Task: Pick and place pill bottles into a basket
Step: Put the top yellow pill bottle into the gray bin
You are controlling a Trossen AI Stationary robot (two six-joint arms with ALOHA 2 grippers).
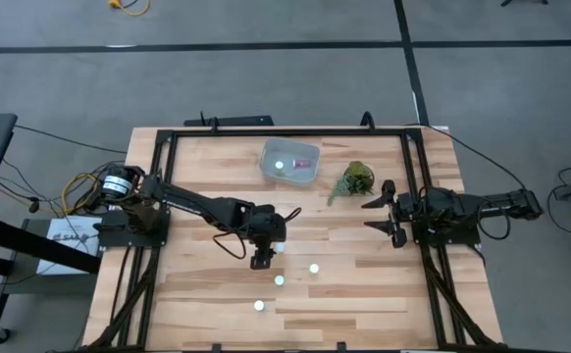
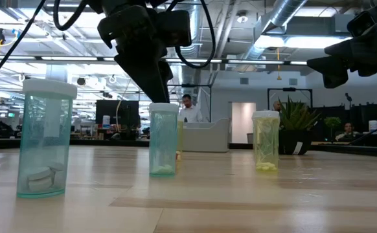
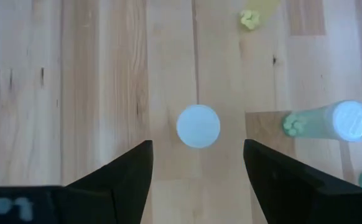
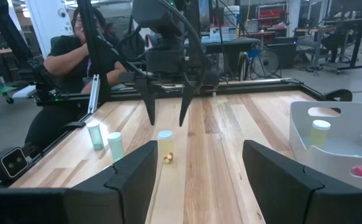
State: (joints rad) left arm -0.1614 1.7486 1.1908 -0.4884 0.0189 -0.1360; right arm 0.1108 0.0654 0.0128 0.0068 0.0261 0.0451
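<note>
My left gripper grips the pill bottle by its white cap end (image 3: 198, 126) next, to place it into the basket.
Several pill bottles with white caps stand upright on the wooden table. My left gripper (image 1: 263, 257) is open and points down. It hovers over one bottle (image 3: 198, 126), whose cap shows between the fingers in the left wrist view. In the right wrist view the fingertips (image 4: 167, 121) stand above that bottle's cap (image 4: 165, 134), apart from it. Other bottles stand nearby (image 1: 314, 267) (image 1: 280, 280) (image 1: 259, 305). The pale basket (image 1: 289, 162) at the far middle holds two bottles, one pink (image 1: 303, 164). My right gripper (image 1: 384, 211) waits open at the right.
A green leafy clump (image 1: 356, 179) lies to the right of the basket, near my right gripper. A dark frame (image 1: 266, 132) runs around the table's edges. In the low view, teal bottles (image 2: 44, 145) (image 2: 163, 139) and a yellow one (image 2: 266, 140) stand in a row.
</note>
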